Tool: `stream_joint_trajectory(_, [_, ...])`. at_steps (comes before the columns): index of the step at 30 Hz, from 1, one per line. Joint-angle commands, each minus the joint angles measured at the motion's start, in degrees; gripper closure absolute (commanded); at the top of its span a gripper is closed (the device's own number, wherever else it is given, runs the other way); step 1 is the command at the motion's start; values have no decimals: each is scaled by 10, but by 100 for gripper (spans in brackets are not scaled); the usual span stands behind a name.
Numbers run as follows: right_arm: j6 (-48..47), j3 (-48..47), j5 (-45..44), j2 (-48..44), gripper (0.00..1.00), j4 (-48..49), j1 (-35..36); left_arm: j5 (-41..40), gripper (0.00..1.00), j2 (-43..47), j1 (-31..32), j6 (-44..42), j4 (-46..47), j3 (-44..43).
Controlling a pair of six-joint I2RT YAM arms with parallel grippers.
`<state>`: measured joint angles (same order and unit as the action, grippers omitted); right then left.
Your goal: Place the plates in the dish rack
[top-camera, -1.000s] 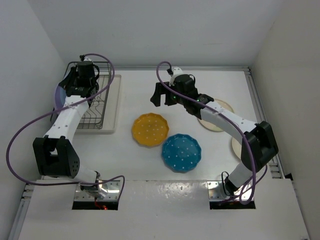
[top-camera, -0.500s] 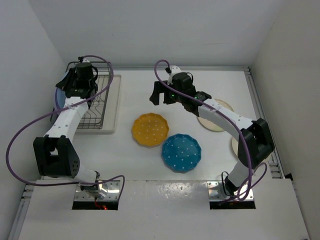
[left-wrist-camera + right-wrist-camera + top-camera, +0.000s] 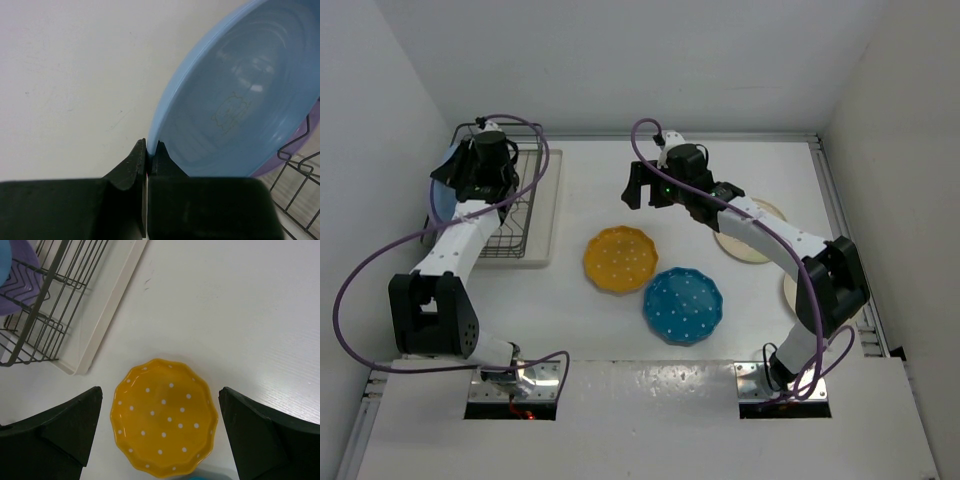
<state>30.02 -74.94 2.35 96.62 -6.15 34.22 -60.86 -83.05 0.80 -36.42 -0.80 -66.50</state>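
Observation:
The robot needs to lower the light blue plate (image 3: 240, 100) between the rack wires before its left gripper lets go: the plate's edge is above the wires, so opening now would drop the plate short.
My left gripper (image 3: 150, 150) is shut on the rim of the light blue plate (image 3: 240, 100) and holds it on edge over the left side of the dark wire dish rack (image 3: 515, 205). A lavender plate (image 3: 311, 145) stands in the rack just behind it. In the top view the left gripper (image 3: 470, 180) is over the rack. My right gripper (image 3: 645, 195) is open and empty above the table, and its wrist view (image 3: 160, 390) looks straight down on the yellow dotted plate (image 3: 165, 417). The teal dotted plate (image 3: 683, 305) lies beside the yellow one (image 3: 620, 260). A cream plate (image 3: 752, 245) lies partly under the right arm.
The rack sits on a flat cream tray (image 3: 542, 235) at the far left, by the left wall. The tray's edge (image 3: 112, 310) and the rack wires (image 3: 45, 305) show in the right wrist view. Another cream round edge (image 3: 790, 292) shows under the right arm's elbow.
The right gripper has hardly moved, staying open. The left gripper has shifted a little over the rack with the light blue plate still held.

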Motion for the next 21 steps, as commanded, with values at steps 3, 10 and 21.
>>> stream_joint_trajectory(3, [2, -21, 8, -9, 0, 17, -2, -13, 100, -6, 3, -17, -1, -54])
stream_joint_trajectory(10, [-2, -13, 6, -15, 0, 17, -4, 8, 100, -6, 3, -10, -15, -61])
stream_joint_trajectory(21, [-2, 0, 2, -26, 0, 16, -8, 29, 100, -19, -9, 34, -41, 10])
